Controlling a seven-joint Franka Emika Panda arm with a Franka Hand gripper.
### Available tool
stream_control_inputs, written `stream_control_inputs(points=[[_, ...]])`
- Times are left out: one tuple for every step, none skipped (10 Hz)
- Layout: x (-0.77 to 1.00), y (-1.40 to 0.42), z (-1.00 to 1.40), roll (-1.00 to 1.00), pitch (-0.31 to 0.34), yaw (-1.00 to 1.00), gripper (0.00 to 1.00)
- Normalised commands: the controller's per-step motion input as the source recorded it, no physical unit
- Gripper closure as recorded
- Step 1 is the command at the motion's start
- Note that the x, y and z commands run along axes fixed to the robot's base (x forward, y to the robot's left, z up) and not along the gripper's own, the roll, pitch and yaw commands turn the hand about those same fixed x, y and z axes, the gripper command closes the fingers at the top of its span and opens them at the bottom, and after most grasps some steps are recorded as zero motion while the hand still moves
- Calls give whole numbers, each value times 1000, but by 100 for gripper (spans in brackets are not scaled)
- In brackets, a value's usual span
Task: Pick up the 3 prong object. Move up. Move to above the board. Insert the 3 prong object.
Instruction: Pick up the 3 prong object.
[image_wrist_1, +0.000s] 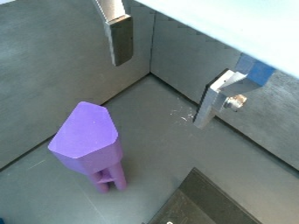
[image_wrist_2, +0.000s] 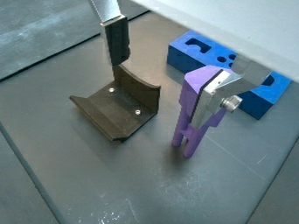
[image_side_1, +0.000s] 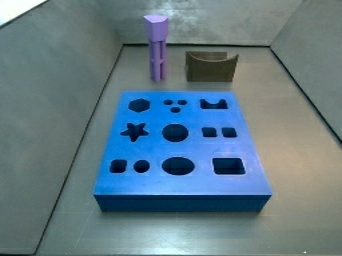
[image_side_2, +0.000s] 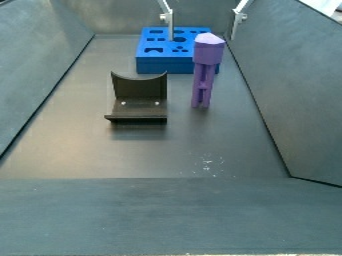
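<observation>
The gripper grips the 3 prong object by its five-sided head (image_side_1: 156, 27) next, which leaves the object's prongs free to fit into the board (image_side_1: 181, 140).
The 3 prong object (image_side_2: 205, 70) is a light-purple peg with a five-sided head. It stands upright on the grey floor, its prongs down, between the fixture and the right wall; it also shows in a side view (image_side_1: 158, 45) and in both wrist views (image_wrist_1: 87, 140) (image_wrist_2: 191, 118). The board (image_side_1: 181, 140) is bright blue with dark cutouts and lies flat beyond it (image_side_2: 158, 62) (image_wrist_2: 193, 54). My gripper (image_side_2: 201, 15) is open and empty, above the peg's head (image_wrist_1: 163, 92) (image_wrist_2: 159, 96). One finger (image_wrist_2: 216, 101) overlaps the peg in the picture.
The dark fixture (image_side_2: 138, 98) stands on the floor beside the peg, seen also in a wrist view (image_wrist_2: 117, 109) and in a side view (image_side_1: 209, 66). Grey walls (image_side_2: 274, 70) enclose the floor on both sides.
</observation>
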Motion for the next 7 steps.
stream_control_inputs(points=[[0, 0, 0, 0, -24, 0, 0], [-163, 0, 0, 6, -64, -60, 0], [-697, -111, -49, 133, -326, -140, 0], [-566, -634, -269, 313, -311, 137, 0], [-414, -711, -251, 306, -309, 251, 0], [-289, -794, -220, 277, -283, 286, 0], [0, -523, -97, 84, -274, 11, 0]])
